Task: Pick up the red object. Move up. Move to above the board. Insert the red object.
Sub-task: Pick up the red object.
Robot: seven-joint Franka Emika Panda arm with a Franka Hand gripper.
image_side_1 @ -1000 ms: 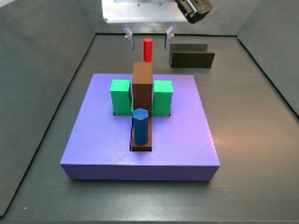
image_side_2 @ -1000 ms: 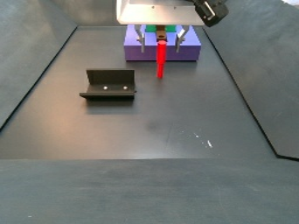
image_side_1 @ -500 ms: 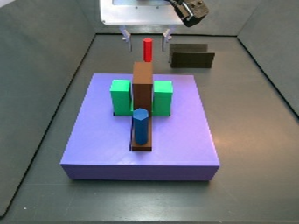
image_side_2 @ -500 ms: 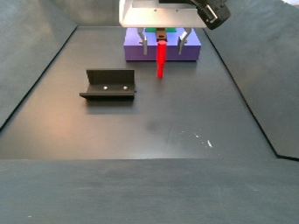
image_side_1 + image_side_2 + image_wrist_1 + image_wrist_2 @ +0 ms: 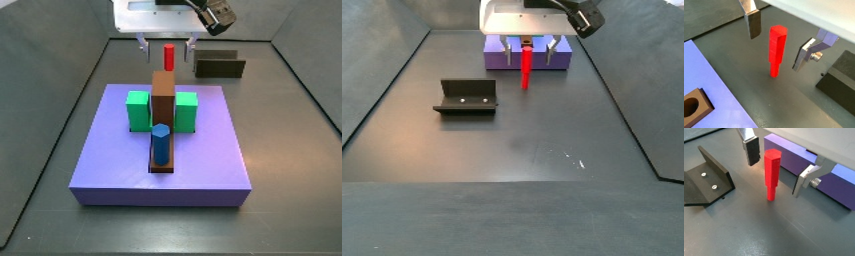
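My gripper picks up the red object by its thick body (image 5: 168, 55) (image 5: 777, 45) next, leaving the slim tip free to enter the board's hole.
The red object (image 5: 777, 49) is a slim red peg standing upright on the dark floor; it also shows in a wrist view (image 5: 771, 173) and in both side views (image 5: 168, 56) (image 5: 525, 67). My gripper (image 5: 777, 46) is open around it, one finger (image 5: 752, 24) on each side with gaps, not touching; it also shows in a wrist view (image 5: 776, 173) and in both side views (image 5: 168, 42) (image 5: 527, 46). The board (image 5: 163, 100) is a brown plank on the purple base, beyond the peg from the gripper's side. A blue peg (image 5: 159, 143) stands in the board's near end.
The purple base (image 5: 107, 150) carries two green blocks (image 5: 138, 110) beside the board. The fixture (image 5: 466, 97) stands on the floor, also in a wrist view (image 5: 704, 178) and a side view (image 5: 219, 66). Grey walls enclose the floor.
The gripper has lowered slightly around the red peg. The peg has not moved.
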